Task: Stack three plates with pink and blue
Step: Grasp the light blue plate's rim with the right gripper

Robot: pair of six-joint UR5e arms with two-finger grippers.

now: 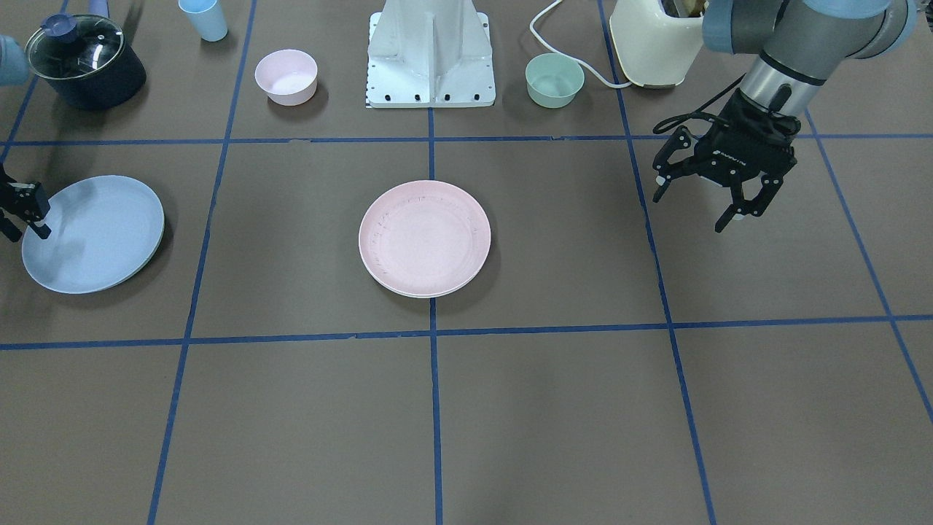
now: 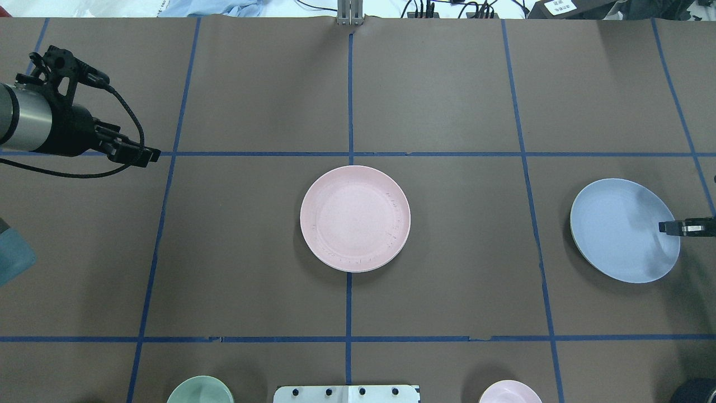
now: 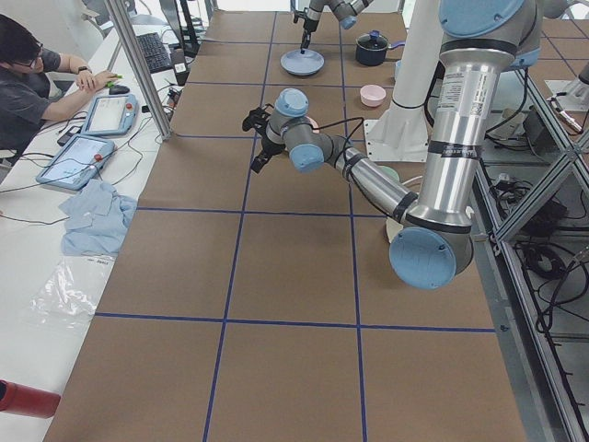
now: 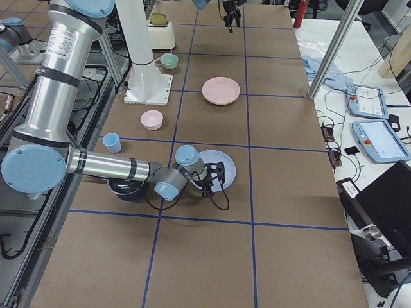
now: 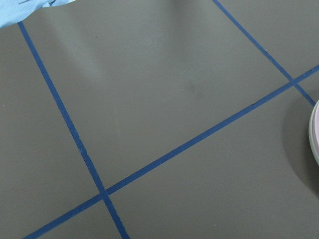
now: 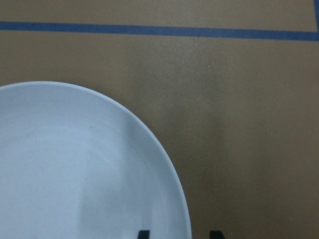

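My right gripper takes hold of the blue plate by its rim (image 6: 182,204) next, to stack it onto the pink plate.
A pink plate (image 1: 424,238) lies flat at the table's middle and also shows in the overhead view (image 2: 355,218). A blue plate (image 1: 92,233) lies on the robot's right side (image 2: 623,229). My right gripper (image 1: 28,235) is closing and low at that plate's outer rim. In the right wrist view its fingertips (image 6: 143,234) straddle the rim of the blue plate (image 6: 75,174). My left gripper (image 1: 692,210) is open and empty, hanging above bare table well away from the pink plate.
Along the robot's side stand a dark pot with a glass lid (image 1: 84,62), a blue cup (image 1: 204,18), a pink bowl (image 1: 286,75), the robot base (image 1: 431,55), a green bowl (image 1: 554,79) and a cream toaster (image 1: 656,40).
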